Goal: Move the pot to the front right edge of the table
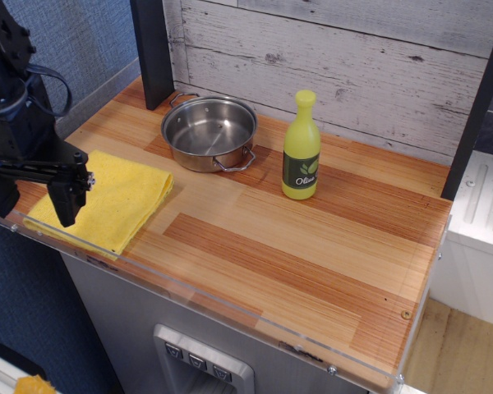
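The pot should get to the front right edge of the table. So my gripper should next grab the pot by its rim, and then I should bring it there.
The shiny steel pot stands upright and empty at the back left of the wooden table, with a wire loop handle at its back and another at its front. My black gripper hangs at the far left, over the left end of a yellow cloth and well to the left and in front of the pot. Its fingers point down and stand wide apart, with nothing between them. The left finger is partly cut off by the frame edge.
A yellow-green olive oil bottle stands upright just right of the pot. A dark post rises behind the pot, and another stands at the back right. A grey plank wall backs the table. A clear acrylic rim edges the front.
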